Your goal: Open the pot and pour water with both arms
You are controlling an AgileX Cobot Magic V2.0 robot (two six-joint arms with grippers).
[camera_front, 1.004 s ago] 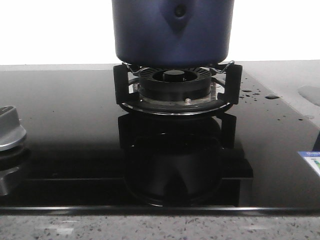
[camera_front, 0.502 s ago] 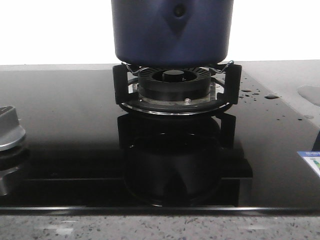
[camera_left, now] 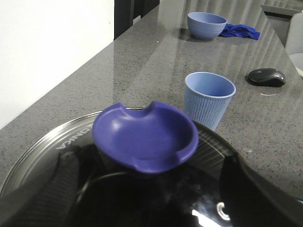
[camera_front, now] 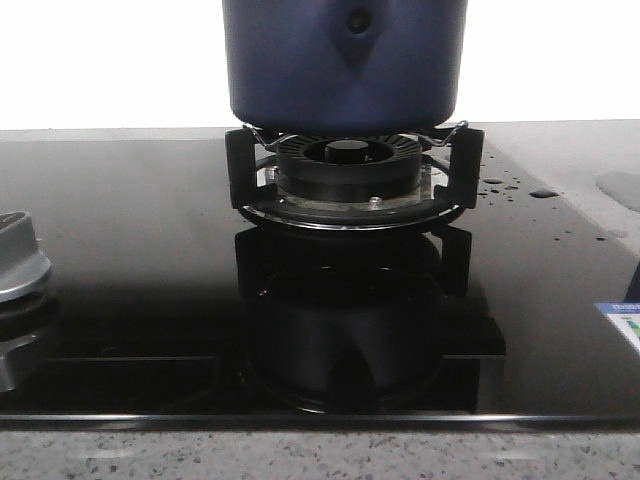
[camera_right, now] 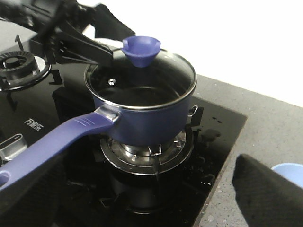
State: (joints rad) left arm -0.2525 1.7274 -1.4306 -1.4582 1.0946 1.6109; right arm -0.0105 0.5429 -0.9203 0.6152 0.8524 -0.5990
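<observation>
My left gripper's open fingers are still short of the blue knob (camera_left: 144, 137) on the lid (camera_left: 71, 131), so closing now would miss the knob. Moving about 5 cm toward the knob and about 1 cm down comes next, then closing on the knob.
The dark navy pot (camera_front: 345, 65) stands on the gas burner (camera_front: 350, 170). In the right wrist view the pot (camera_right: 151, 118) carries a glass lid (camera_right: 142, 78) with a blue knob (camera_right: 141, 49), and its long blue handle (camera_right: 52, 146) runs toward my right gripper. My left gripper (camera_left: 151, 158) is open just above the lid (camera_left: 42, 142), with its fingers pointing toward the knob (camera_left: 144, 137) but still short of it, not touching it. My right gripper (camera_right: 142, 198) is open, wide and empty, raised above the front of the stove, with the handle's end near one finger.
A light blue ribbed cup (camera_left: 208, 97) stands on the grey counter past the pot; its rim also shows in the right wrist view (camera_right: 289, 171). A blue bowl (camera_left: 206, 23), a blue cloth (camera_left: 240, 31) and a mouse (camera_left: 266, 75) lie farther off. A second burner (camera_right: 16, 64) and a stove knob (camera_front: 18, 258) are nearby.
</observation>
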